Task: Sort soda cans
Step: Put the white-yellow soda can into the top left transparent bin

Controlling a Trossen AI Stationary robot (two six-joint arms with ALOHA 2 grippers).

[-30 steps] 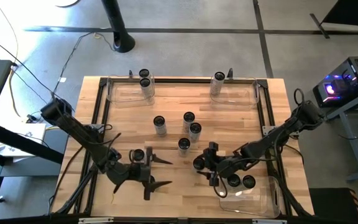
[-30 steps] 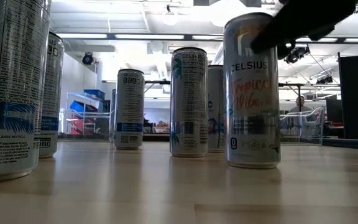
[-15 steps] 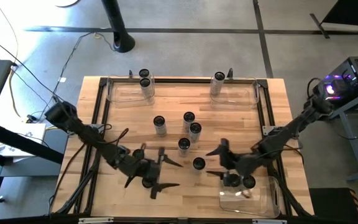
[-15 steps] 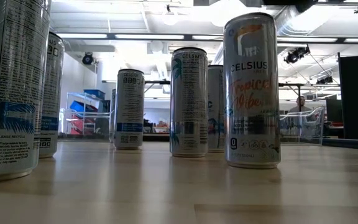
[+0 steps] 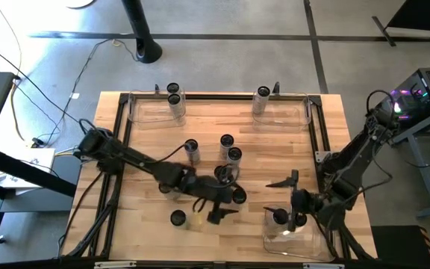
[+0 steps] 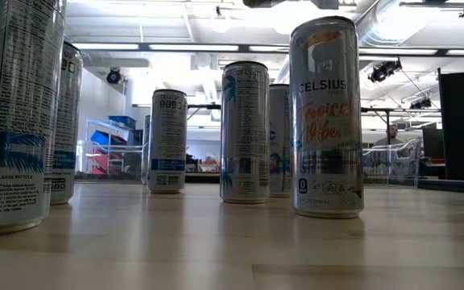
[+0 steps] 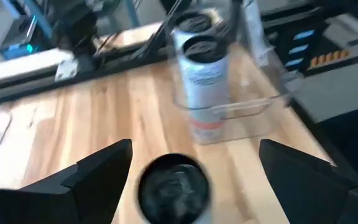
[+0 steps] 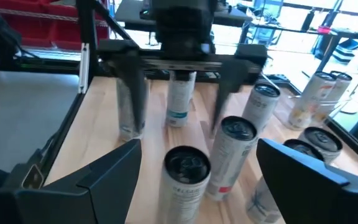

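Note:
The can's side below the dark top (image 5: 240,204) is the part my left gripper will grab to sort this soda can into a clear bin.
Soda cans with dark tops stand upright on the wooden table. My left gripper (image 5: 227,198) (image 7: 194,155) is open and reaches in from the left. Its open fingers hang above one can (image 5: 238,196) (image 7: 173,190) without touching it. That can shows in the low view as the tall one in front (image 6: 326,117). My right gripper (image 5: 293,200) (image 8: 199,146) is open over the near right bin's left end, above a can (image 5: 278,217) that stands in the bin. Several more cans (image 5: 226,153) stand mid-table, and one (image 5: 178,217) is close to the near edge.
A clear bin (image 5: 316,239) sits at the near right. Two clear bins lie along the far edge: the left one (image 5: 151,113) holds two cans (image 5: 174,95), the right one (image 5: 286,116) one can (image 5: 262,94). A black frame (image 5: 122,134) borders the table.
My right gripper has drawn back from the front can toward the table's right edge and now hangs over the near right bin; the can stays upright. My left gripper has swept from the near left toward the right, up to that same can.

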